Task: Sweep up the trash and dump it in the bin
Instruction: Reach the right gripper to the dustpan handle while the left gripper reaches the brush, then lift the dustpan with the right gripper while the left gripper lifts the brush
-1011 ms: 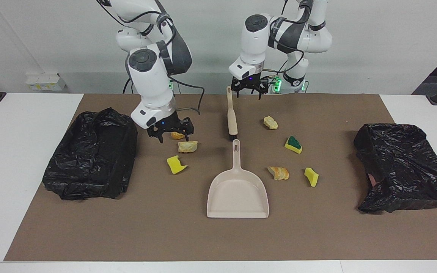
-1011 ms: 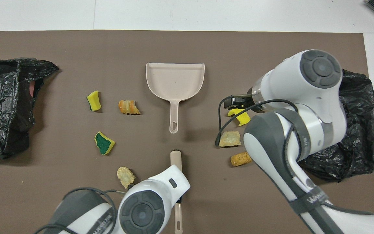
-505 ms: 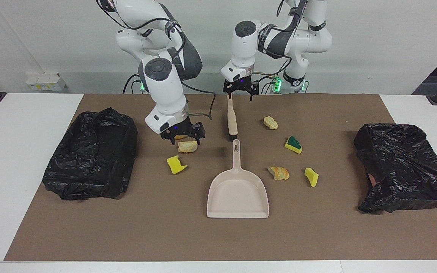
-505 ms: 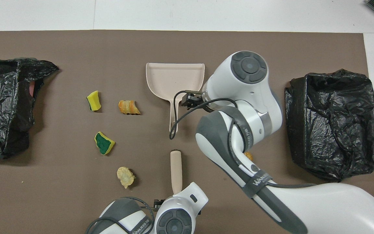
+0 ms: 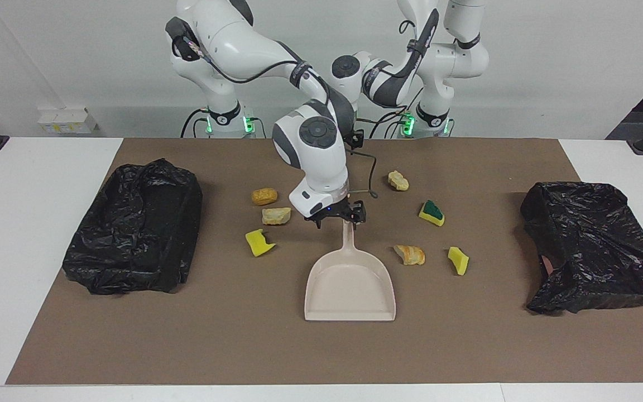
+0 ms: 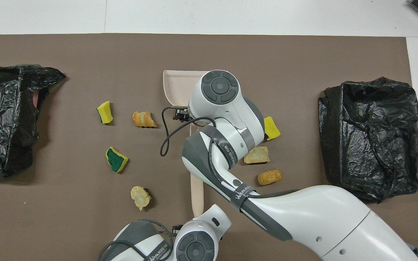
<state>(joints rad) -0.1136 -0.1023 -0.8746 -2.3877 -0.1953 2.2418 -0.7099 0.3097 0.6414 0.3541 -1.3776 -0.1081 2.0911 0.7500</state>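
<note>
The right gripper grabs the beige dustpan (image 6: pixel 180 88) by its narrow handle (image 6: pixel 194 129) next, since the dustpan spreads too wide for my fingers.
The beige dustpan (image 5: pixel 349 285) lies mid-table, its handle (image 5: pixel 347 237) pointing toward the robots. My right gripper (image 5: pixel 337 218) is open, low over the handle's end, a finger on each side. The brush (image 6: pixel 196 194) lies nearer the robots, in line with the dustpan; the right arm hides it in the facing view. My left gripper (image 5: pixel 357 136) is at the brush handle's near end, mostly hidden. Trash: an orange chunk (image 5: pixel 264 196), a tan chunk (image 5: pixel 276 215) and a yellow sponge bit (image 5: pixel 259 243) lie toward the right arm's end. Several more scraps (image 5: pixel 431 213) lie toward the left arm's end.
A black bag-lined bin (image 5: pixel 134 226) stands at the right arm's end of the brown mat, and a second one (image 5: pixel 595 248) at the left arm's end. The right arm's cable (image 6: pixel 165 139) hangs over the mat beside the dustpan handle.
My right gripper has moved from over the scraps near its bin across to the dustpan handle's end. My left gripper has shifted to the brush handle's near end. The scraps have not moved.
</note>
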